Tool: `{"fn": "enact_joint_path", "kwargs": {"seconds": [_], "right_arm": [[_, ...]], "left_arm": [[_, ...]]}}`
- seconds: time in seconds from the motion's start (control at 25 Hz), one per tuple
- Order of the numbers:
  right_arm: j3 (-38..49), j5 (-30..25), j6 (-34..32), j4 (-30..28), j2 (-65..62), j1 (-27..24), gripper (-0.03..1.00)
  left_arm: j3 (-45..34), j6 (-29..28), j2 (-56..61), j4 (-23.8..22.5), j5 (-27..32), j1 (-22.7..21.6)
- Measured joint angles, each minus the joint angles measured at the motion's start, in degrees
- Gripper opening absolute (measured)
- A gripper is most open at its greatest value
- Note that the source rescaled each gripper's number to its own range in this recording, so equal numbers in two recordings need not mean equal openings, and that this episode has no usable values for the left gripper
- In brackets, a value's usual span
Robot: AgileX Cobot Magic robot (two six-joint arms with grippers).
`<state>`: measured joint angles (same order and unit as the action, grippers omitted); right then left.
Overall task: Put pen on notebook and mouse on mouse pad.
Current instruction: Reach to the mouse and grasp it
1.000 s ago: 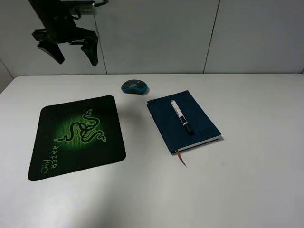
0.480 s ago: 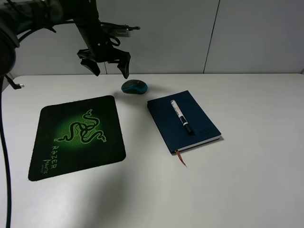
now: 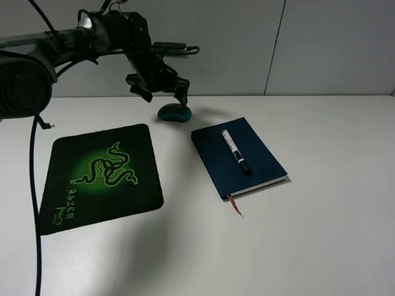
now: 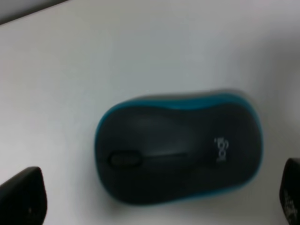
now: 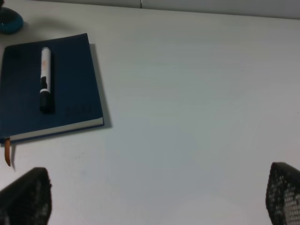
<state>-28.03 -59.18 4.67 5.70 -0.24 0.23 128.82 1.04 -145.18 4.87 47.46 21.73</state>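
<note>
The mouse's teal sides are below my left gripper's fingers, so my left gripper needs to move lower first, then close on the mouse [image 3: 174, 113].
The teal-sided, dark-topped mouse [image 3: 174, 113] lies on the white table near the back edge, between the mouse pad [image 3: 102, 176] and the notebook [image 3: 237, 156]. My left gripper [image 3: 163, 94] hovers open right over it, one finger on each side, not touching. In the left wrist view the mouse [image 4: 180, 157] fills the space between the two fingertips [image 4: 23, 199]. The white pen [image 3: 236, 151] with its black cap lies on the navy notebook. My right gripper [image 5: 153, 194] stands open and empty over bare table, with the notebook [image 5: 70, 89] and pen [image 5: 45, 79] off to one side.
The white table [image 3: 321, 234] stretches to the right and front of the notebook. A grey wall runs just behind the mouse. The left arm's cable [image 3: 34, 185] hangs down past the mouse pad's left edge. An orange ribbon [image 3: 236, 206] sticks out of the notebook.
My left arm has swung down and to the right from the upper left corner and now sits over the mouse, still open. Mouse, pen, notebook and mouse pad have not moved.
</note>
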Motion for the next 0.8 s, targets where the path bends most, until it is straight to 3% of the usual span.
{"fn": "enact_joint_path", "kwargs": {"seconds": [0.36, 0.8], "right_arm": [[0.00, 0.00, 0.00, 0.18, 0.00, 0.00, 1.00], [0.00, 0.00, 0.00, 0.37, 0.00, 0.00, 1.00]], "left_arm": [[0.00, -1.76, -3.54, -0.12, -6.55, 0.61], [0.38, -2.25, -5.36, -0.79, -8.65, 1.49]]}}
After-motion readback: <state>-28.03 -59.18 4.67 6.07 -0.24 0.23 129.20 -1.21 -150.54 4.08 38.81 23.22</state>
